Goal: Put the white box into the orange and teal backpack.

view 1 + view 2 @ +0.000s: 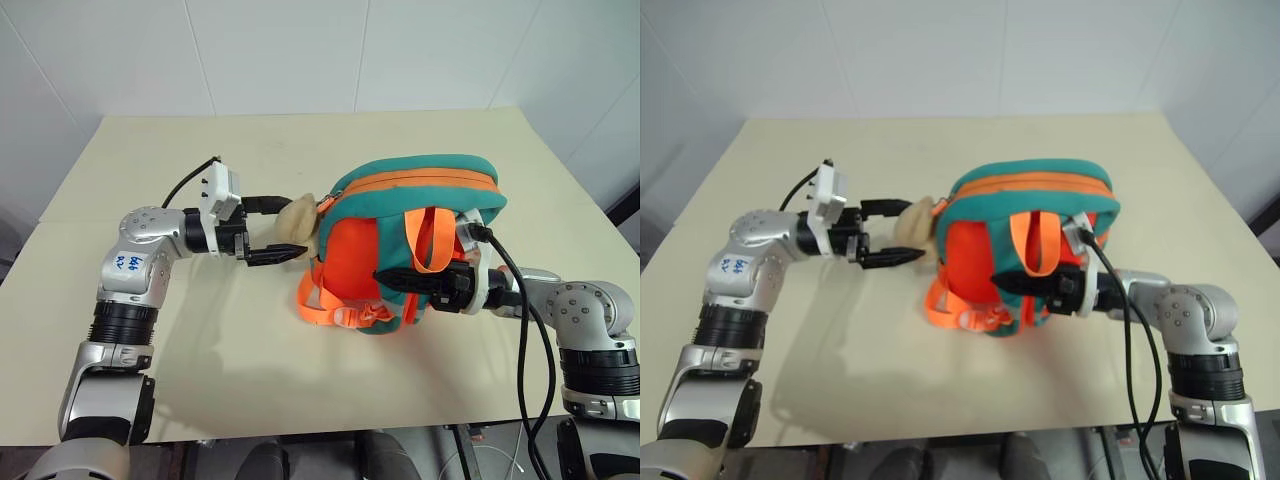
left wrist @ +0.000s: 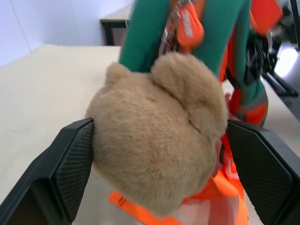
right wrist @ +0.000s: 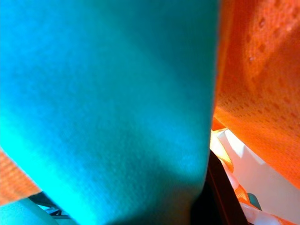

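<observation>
The backpack's side (image 1: pixel 395 245) sits low, base on the tabletop: my right gripper should release it.
The orange and teal backpack (image 1: pixel 420 190) sits near the middle of the table, teal top upward, its orange carry loop (image 1: pixel 432 240) hanging over the orange front. A tan plush toy (image 1: pixel 297 222) hangs at its left end. My left gripper (image 1: pixel 284 229) is open and level, with one finger on each side of the toy (image 2: pixel 159 140); the black pads (image 2: pixel 77 164) stand close to the plush. My right gripper (image 1: pixel 400 277) reaches in from the right, shut on the backpack's side under the carry loop, and teal fabric (image 3: pixel 108 103) lies right against it. The white box is hidden.
The cream table (image 1: pixel 200 160) runs back to a white wall. Orange straps (image 1: pixel 325 308) trail onto the table in front of the backpack. A black cable (image 1: pixel 515 300) loops over my right arm. Bare tabletop lies behind and left of the backpack.
</observation>
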